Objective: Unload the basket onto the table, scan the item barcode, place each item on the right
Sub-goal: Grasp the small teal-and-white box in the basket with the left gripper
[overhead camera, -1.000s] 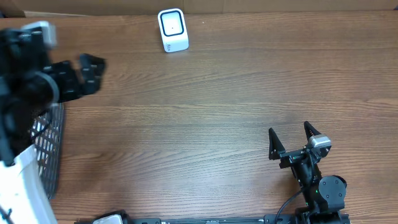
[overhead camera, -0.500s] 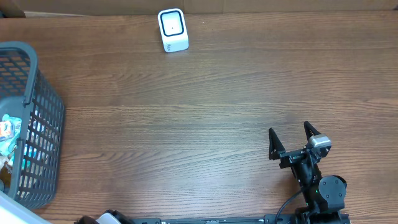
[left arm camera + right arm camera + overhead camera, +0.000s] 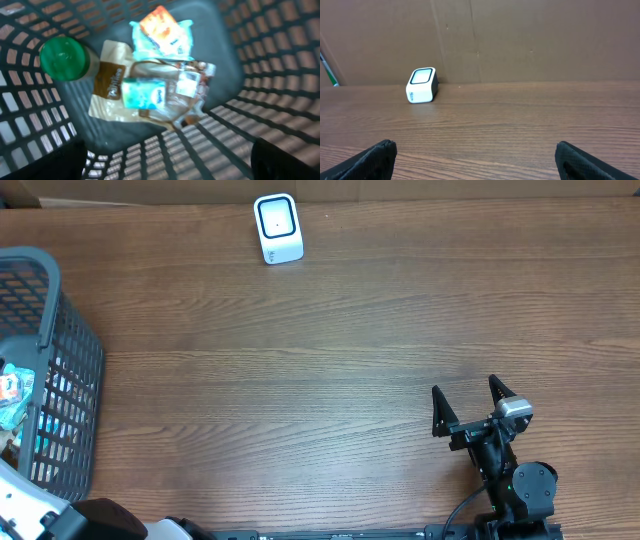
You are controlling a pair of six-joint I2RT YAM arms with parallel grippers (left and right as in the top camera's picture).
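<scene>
Next, my left gripper grabs the small teal box (image 3: 144,93) by one end. The box's other end stays uncovered for its barcode to be scanned.
The white barcode scanner (image 3: 277,227) stands at the table's far edge and also shows in the right wrist view, scanner (image 3: 422,85) against a cardboard wall. The items lie in a grey mesh basket (image 3: 70,370) at the left. Looking down into the basket (image 3: 260,55), I see a green-lidded jar (image 3: 64,59), an orange and teal packet (image 3: 161,32), a brown pouch (image 3: 107,82), a small teal box (image 3: 144,93) and a clear wrapper (image 3: 187,87). My left gripper (image 3: 165,162) hangs open above them, holding nothing. My right gripper (image 3: 465,402) rests open at the front right, empty (image 3: 475,155).
The left arm's body (image 3: 60,520) shows at the front left corner in the overhead view. Bare wooden tabletop (image 3: 320,350) lies between basket, scanner and right arm. A brown cardboard wall (image 3: 520,40) runs behind the scanner.
The left arm has swung from over the basket's far left side to the front left corner, uncovering the basket in the overhead view. The right arm has not moved.
</scene>
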